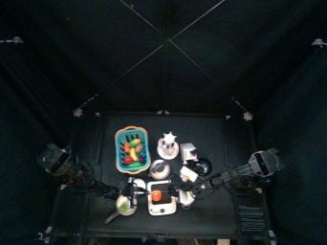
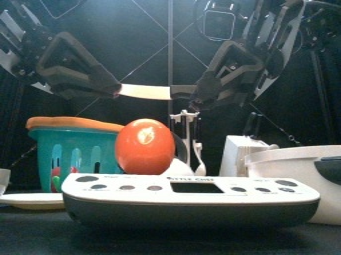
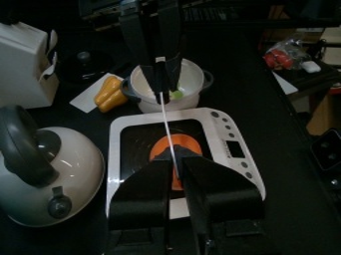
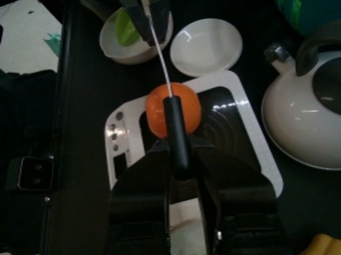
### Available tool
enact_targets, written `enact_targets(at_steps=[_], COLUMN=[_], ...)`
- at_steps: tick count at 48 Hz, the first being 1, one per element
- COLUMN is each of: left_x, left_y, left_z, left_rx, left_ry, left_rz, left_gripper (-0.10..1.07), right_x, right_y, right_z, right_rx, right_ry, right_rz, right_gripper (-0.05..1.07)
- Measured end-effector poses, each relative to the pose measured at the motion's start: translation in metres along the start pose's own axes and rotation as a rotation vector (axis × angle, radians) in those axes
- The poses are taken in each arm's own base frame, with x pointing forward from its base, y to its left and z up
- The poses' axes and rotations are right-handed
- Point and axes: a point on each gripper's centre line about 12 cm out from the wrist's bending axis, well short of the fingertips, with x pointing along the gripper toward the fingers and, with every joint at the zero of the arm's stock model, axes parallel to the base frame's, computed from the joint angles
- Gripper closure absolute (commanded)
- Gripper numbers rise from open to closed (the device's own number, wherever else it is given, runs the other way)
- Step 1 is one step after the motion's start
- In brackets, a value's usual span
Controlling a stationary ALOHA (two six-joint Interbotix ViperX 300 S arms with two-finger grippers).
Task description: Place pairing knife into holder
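Observation:
The black handle of the paring knife is between the fingers of my right gripper, and my left gripper already holds the knife by its bare pale blade (image 3: pixel 168 126).
The paring knife (image 4: pixel 173 139) hangs level above a white cooktop (image 2: pixel 186 194). My right gripper (image 4: pixel 180 175) is shut on its black handle. The pale blade (image 2: pixel 140 92) points toward my left gripper (image 3: pixel 173 171), which is shut with the thin blade (image 3: pixel 164 110) held edge-on between its fingers. An orange round fruit (image 2: pixel 144 146) sits on the cooktop right under the knife. The holder (image 3: pixel 27 60) (image 2: pixel 244 154), a small pale boxy block, stands at the far right of the cooktop.
A white kettle with a dark grey handle (image 3: pixel 34 169) stands just behind the cooktop. A teal basket (image 2: pixel 67 159) with food is at the back left. A white bowl (image 2: pixel 300 164) is near the right, a white bowl with something green (image 3: pixel 167 85) beyond the cooktop, and a plate (image 2: pixel 24 199) at the front left.

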Motion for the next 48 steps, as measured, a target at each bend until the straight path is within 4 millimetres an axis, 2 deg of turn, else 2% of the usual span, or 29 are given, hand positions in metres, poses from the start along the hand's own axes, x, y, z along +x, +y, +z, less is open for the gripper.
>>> enact_targets(at_steps=[10,25,48], left_x=[0.004,0.007,0.007], left_y=[-0.007,-0.004,-0.003], left_z=[-0.004,-0.015,-0.020], left_rx=[-0.015,-0.031,-0.031], left_ry=[0.020,0.060,0.078], left_rz=[0.001,0.030,0.039], left_gripper=[0.46,0.46,0.46], right_x=[0.000,0.009,0.015], right_y=[0.002,-0.002,-0.005], right_z=[-0.002,-0.006,-0.010], right_rx=[-0.002,0.004,0.009], right_ry=[0.027,0.048,0.064], right_rz=[0.031,0.018,0.009], right_gripper=[0.62,0.62,0.62])
